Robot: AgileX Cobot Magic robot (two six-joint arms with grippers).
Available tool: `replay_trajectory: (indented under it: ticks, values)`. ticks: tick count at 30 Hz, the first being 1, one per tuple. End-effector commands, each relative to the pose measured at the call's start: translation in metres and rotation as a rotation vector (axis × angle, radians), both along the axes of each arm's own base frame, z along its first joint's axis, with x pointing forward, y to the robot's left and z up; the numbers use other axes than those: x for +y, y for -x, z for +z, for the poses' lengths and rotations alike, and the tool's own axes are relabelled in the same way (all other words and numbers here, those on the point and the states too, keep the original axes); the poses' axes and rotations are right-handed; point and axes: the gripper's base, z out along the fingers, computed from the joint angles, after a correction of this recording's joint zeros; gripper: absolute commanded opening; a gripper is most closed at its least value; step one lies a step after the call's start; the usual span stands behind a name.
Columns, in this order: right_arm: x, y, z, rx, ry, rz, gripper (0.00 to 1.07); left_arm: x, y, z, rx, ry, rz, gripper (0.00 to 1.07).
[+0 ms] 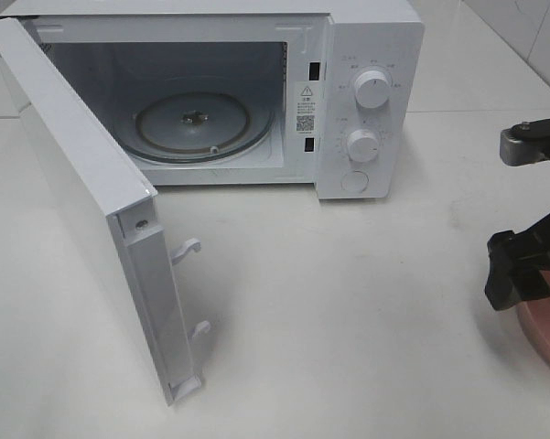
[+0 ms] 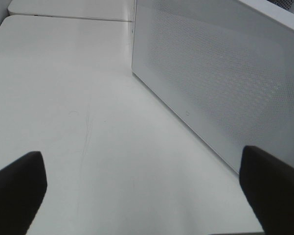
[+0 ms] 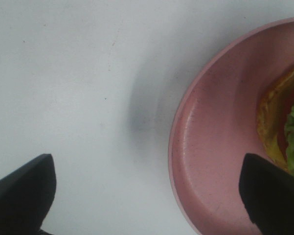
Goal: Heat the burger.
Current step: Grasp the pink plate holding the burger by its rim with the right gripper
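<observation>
My right gripper will next hold the pink plate by its thin rim beside the burger. The plate is wider than my open fingers.
The burger lies on a round pink plate; only its golden bun edge and green lettuce show, at the border of the right wrist view. My right gripper is open above the plate's rim, one finger over the plate and the other over bare table, holding nothing. From above, the right gripper hangs at the table's right edge over the plate, and the burger is hidden there. My left gripper is open and empty, low over the table beside the microwave door.
The white microwave stands at the back with its door swung wide open to the left. A glass turntable lies inside the cavity. Two knobs sit on its right panel.
</observation>
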Motion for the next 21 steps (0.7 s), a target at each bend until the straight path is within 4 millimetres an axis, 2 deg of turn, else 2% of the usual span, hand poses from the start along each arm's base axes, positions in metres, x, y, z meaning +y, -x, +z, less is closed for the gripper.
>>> replay_trajectory:
  ticks: [1,7,15,21]
  values:
    - [-0.001,-0.002,-0.005,0.017,0.010,-0.015,1.01,-0.001,0.002,0.000,-0.014,0.007,-0.006,1.00]
    - [-0.002,-0.012,-0.027,0.088,0.024,-0.032,0.99,-0.001,0.002,0.000,-0.014,0.007,-0.006,1.00]
    - [-0.015,-0.021,-0.041,0.107,0.044,-0.069,0.97,-0.001,0.002,0.000,-0.014,0.007,-0.006,1.00]
    - [-0.015,-0.025,-0.056,0.144,0.048,-0.067,0.95,-0.001,0.002,0.000,-0.014,0.007,-0.006,1.00]
